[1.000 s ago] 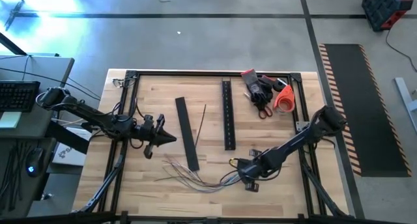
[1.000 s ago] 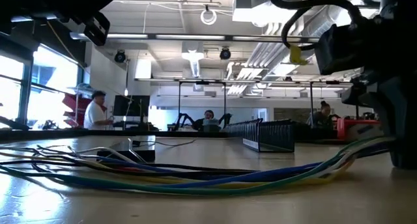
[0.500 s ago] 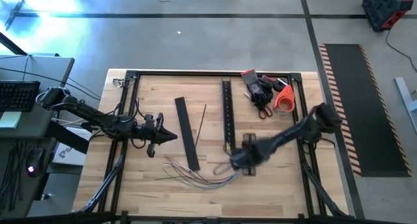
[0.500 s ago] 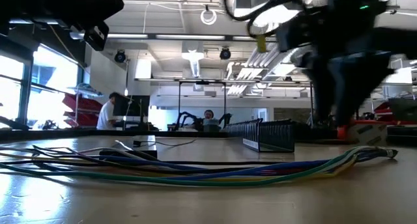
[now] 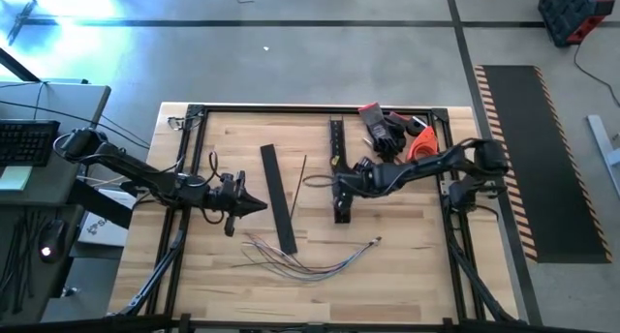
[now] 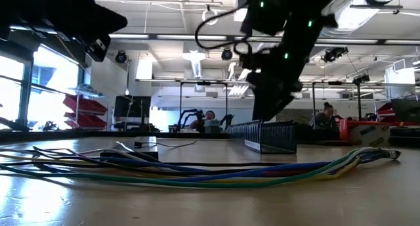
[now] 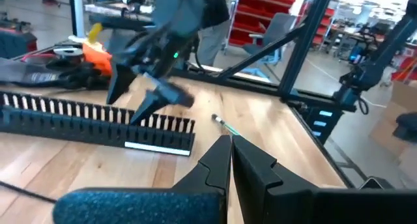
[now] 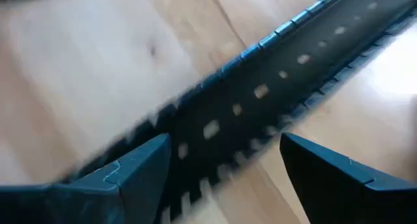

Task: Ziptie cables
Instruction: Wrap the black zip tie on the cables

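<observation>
My right gripper grabs the black channel by its toothed side [image 5: 343, 149] [image 8: 260, 138] next, to free the table for ziptying the cables.
The cables [image 5: 308, 261] lie loose on the wooden table near its front edge, a bundle of thin blue, green, yellow, white, red and black wires with the gathered end [image 5: 374, 243] at the right. The low view shows the cables [image 6: 197, 173] flat on the table. My right gripper [image 5: 338, 186] hangs open over the black comb-toothed channel [image 5: 339, 159], a finger on either side of the channel [image 8: 260, 100] without touching it. My left gripper [image 5: 260, 206] is shut and holds nothing, left of the flat black strip [image 5: 279, 197]. In the left wrist view my left gripper [image 7: 229, 140] points toward the table's right side.
A thin dark tie [image 5: 299, 183] lies between the strip and the channel. Black gloves, scissors and an orange roll [image 5: 423, 147] sit at the far right corner. A black frame [image 5: 194, 110] runs round the table. Bare wood [image 5: 417, 246] lies right of the cables.
My right gripper has opened and let go of the cables' gathered end, risen and swung toward the far edge until it stands over the channel. The cables' end, lifted before, has dropped flat onto the table.
</observation>
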{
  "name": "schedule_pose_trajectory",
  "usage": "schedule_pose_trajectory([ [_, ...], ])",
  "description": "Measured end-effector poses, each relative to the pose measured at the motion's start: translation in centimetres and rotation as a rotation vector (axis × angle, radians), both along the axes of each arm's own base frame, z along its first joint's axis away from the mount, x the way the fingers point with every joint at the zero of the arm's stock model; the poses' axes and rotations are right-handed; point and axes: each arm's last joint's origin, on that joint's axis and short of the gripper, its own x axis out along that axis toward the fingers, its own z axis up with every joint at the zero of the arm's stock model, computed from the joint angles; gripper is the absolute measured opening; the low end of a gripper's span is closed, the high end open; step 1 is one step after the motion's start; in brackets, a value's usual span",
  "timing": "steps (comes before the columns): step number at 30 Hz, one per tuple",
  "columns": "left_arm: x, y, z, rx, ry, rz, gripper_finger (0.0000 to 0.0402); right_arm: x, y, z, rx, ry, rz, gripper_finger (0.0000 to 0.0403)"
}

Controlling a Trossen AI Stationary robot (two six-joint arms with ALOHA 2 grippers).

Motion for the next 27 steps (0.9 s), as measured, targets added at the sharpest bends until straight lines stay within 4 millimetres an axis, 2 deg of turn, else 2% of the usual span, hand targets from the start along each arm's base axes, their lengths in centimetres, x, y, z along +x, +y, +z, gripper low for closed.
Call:
schedule_pose_trajectory([
  [3,0.1,0.0,0.1,-0.003,-0.01,0.0,0.0,-0.8,-1.2,-1.6,0.032,-0.005,-0.074,0.0258],
  [6,0.1,-0.1,0.2,-0.01,-0.027,-0.006,0.0,-1.4,-1.8,-2.6,0.04,-0.001,-0.113,0.0221],
  [10,0.1,0.0,0.3,-0.008,-0.027,-0.004,0.0,-1.1,-2.1,-2.3,0.035,-0.043,-0.109,0.0127],
  [13,0.1,0.0,0.2,0.026,-0.028,-0.004,0.0,-0.4,-2.2,-1.6,0.007,-0.05,-0.049,0.0037],
  [14,0.1,0.0,0.2,0.033,-0.028,-0.005,0.0,0.1,-2.3,-1.1,-0.012,-0.067,-0.013,0.0019],
  [18,0.1,0.0,0.2,0.058,-0.029,-0.008,0.0,1.5,-3.9,0.8,-0.107,-0.082,0.074,0.0012],
  [23,0.1,0.0,0.2,0.072,-0.024,-0.009,0.0,2.7,-8.1,3.2,-0.2,-0.13,0.13,0.0003],
  [27,0.1,0.0,0.1,0.073,-0.02,-0.01,0.0,2.9,-11.0,3.9,-0.195,-0.214,0.231,0.0002],
])
